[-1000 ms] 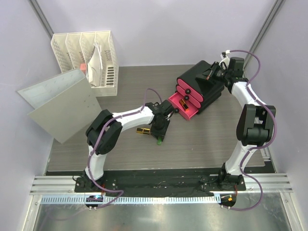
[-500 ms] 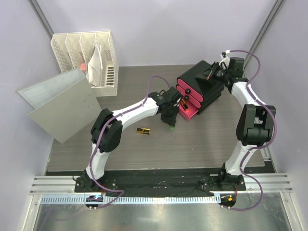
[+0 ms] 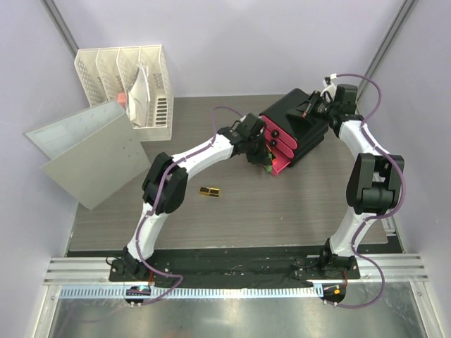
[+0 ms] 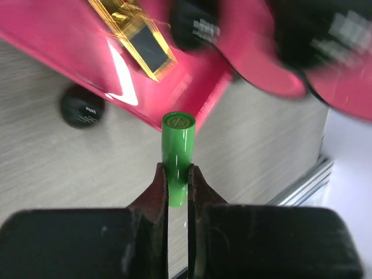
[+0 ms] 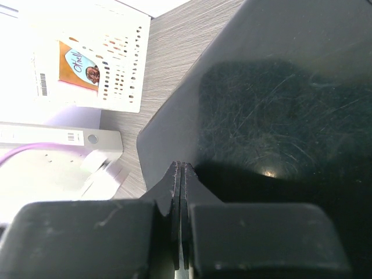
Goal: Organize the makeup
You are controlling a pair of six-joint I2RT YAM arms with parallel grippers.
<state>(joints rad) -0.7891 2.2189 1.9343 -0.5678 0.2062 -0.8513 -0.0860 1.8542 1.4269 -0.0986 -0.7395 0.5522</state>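
The green stick is off the front corner of the pink drawer and would fall short if I let go now. My left gripper should keep hold of it and move about 6 cm outward and about 2 cm up first, then let go of it in the pink drawer [image 4: 64, 40].
My left gripper [image 4: 177, 174] is shut on a green stick [image 4: 177, 150] and holds it just off the front corner of the open pink drawer [image 4: 64, 40] of the black organizer [image 3: 299, 123]. In the top view that gripper [image 3: 266, 162] is at the drawer's front. A gold-black lipstick [image 4: 138, 36] lies in the drawer, and a blurred black knob sits on the closed drawer above. Another black knob [image 4: 82, 106] sits on the open drawer's front. A second gold-black lipstick [image 3: 208, 191] lies on the table. My right gripper [image 5: 180, 170] is shut and empty over the organizer's top [image 5: 273, 110].
A white file rack [image 3: 127, 81] stands at the back left, with a grey binder [image 3: 88, 151] leaning in front of it. Both also show in the right wrist view, the rack [image 5: 99, 64] above the binder [image 5: 58, 136]. The organizer sits at the back right.
My left gripper has carried the green stick up and to the right, from the table near the loose lipstick to the pink drawer. The right arm has not moved.
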